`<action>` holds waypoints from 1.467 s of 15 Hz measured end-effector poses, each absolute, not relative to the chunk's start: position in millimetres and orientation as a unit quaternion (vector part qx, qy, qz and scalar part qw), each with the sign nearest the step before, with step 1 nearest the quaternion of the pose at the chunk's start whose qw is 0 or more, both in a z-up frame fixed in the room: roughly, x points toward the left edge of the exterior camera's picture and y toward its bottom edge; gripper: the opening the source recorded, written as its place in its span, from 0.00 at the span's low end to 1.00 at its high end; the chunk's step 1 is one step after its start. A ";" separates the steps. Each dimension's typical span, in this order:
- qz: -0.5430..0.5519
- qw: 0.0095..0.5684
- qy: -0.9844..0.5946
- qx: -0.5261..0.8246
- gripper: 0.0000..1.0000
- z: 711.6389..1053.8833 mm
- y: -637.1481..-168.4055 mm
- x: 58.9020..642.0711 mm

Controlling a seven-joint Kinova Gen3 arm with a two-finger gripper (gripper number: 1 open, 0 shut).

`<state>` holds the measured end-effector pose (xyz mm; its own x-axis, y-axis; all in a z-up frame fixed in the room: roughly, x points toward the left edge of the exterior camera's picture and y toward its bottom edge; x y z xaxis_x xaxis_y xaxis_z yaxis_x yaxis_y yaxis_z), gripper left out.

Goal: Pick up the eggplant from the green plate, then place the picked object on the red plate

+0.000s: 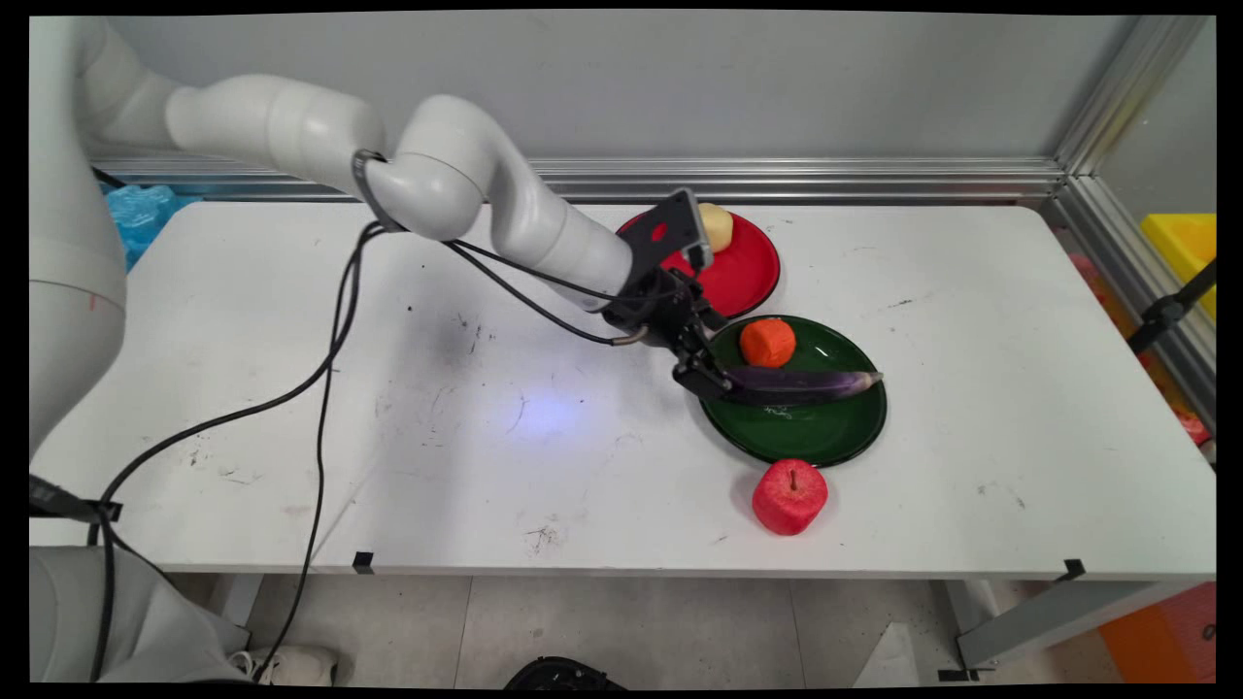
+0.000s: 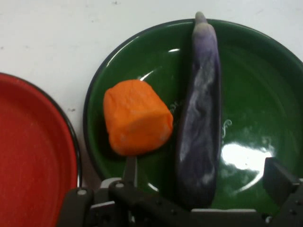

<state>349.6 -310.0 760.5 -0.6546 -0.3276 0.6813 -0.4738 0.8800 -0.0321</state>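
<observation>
The robot will next use its gripper to move the eggplant from the green plate to the red plate (image 1: pixel 748 272), and it will grab the eggplant by its thick end (image 1: pixel 752 386).
A long purple eggplant (image 1: pixel 806 382) (image 2: pixel 201 118) lies across a green plate (image 1: pixel 825 437) (image 2: pixel 265 71), beside an orange chunk (image 1: pixel 767 342) (image 2: pixel 136 118). My gripper (image 1: pixel 714 381) (image 2: pixel 203 189) is low at the plate's left rim and stands open, with its fingers on either side of the eggplant's thick end. In the hand view a gap shows between the eggplant and each finger. A red plate (image 1: pixel 748 272) (image 2: pixel 33 156) sits just behind, with a pale yellow piece (image 1: pixel 716 226) on its far side.
A red apple (image 1: pixel 789 496) rests on the table in front of the green plate. Black cables (image 1: pixel 330 388) hang from the arm over the table's left half. A blue object (image 1: pixel 141 216) lies off the back left corner and a yellow bin (image 1: pixel 1185 243) off the right.
</observation>
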 end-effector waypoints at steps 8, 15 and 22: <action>0.093 0.354 -0.902 0.227 1.00 731.5 -327.5 327.2; 0.084 0.348 -0.906 0.225 0.00 717.2 -331.9 319.2; 0.074 0.349 -0.909 0.215 0.00 730.1 -330.0 322.8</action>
